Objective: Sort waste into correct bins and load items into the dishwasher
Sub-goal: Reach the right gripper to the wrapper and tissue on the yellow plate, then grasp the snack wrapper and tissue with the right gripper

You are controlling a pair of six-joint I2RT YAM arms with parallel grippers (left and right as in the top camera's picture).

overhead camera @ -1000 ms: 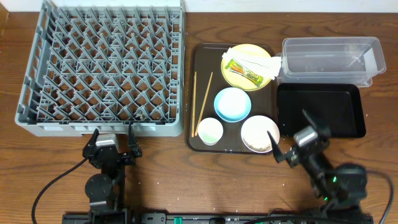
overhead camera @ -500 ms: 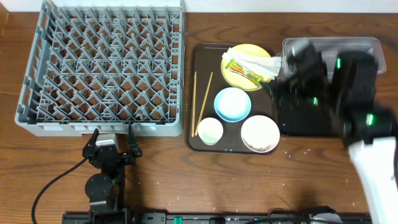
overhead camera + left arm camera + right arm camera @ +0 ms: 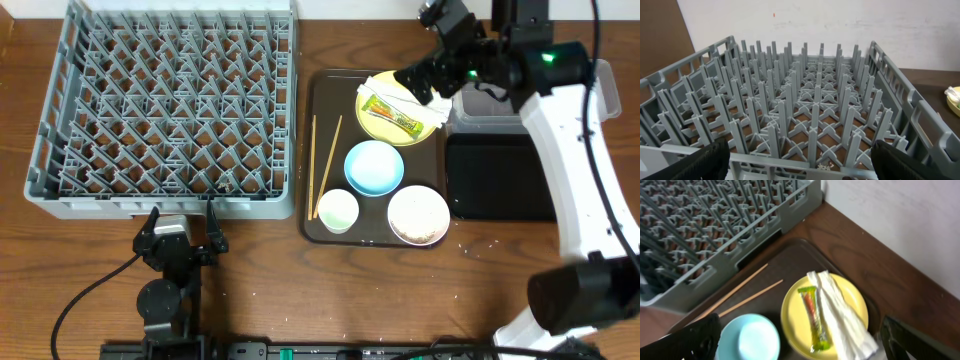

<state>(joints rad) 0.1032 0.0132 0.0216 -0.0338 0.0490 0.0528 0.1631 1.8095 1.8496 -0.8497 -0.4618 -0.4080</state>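
Observation:
The wrapper's middle should be pinched next by my right gripper together with the napkin beside it, so that both can be sorted into the clear tub.
The grey dishwasher rack stands empty at the left, filling the left wrist view. My left gripper rests open just in front of it. On the brown tray, the yellow plate holds the green-and-yellow wrapper and the white napkin. My right gripper hovers open above that plate, with the wrapper and napkin below it. The blue bowl, white cup, rice-flecked white bowl and chopsticks lie on the tray.
The clear tub and the black tray sit right of the brown serving tray, partly hidden by my right arm. A wall runs along the table's far edge. Bare wood lies along the front.
My right arm has swung up from the table's front right corner, across the black tray, to above the yellow plate. The left arm has not moved.

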